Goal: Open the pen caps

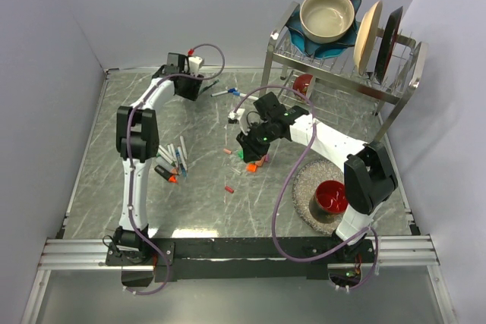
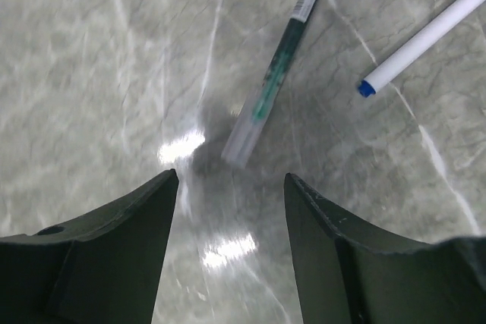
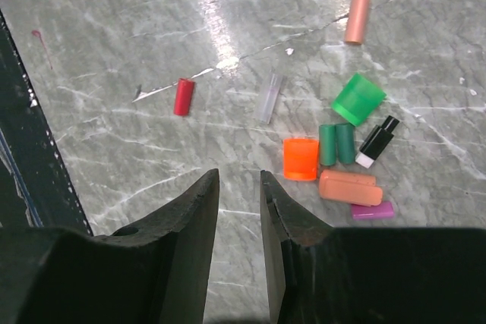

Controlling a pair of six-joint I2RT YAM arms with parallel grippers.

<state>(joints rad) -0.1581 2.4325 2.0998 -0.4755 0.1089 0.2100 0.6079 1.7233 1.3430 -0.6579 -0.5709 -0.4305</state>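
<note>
I should first lower my left gripper about 2 cm and move it about 2 cm outward, toward the green-ink pen's clear end, as it lies just beyond my open fingers and they would catch only air if they closed now.
Loose pen caps lie under my right gripper: an orange one, two dark green ones, a bright green one, a salmon one, a pink one, a red one and a clear one. Its jaws stand a narrow gap apart with nothing between them. From above, the cap cluster sits mid-table beside that gripper. My left gripper is open and empty just short of a clear green-ink pen, far back on the table. A white blue-tipped marker lies to the right.
Several markers lie in a heap by the left arm. A dish rack with a bowl and plates stands at the back right. A red bowl sits on a round mat near the right arm's base.
</note>
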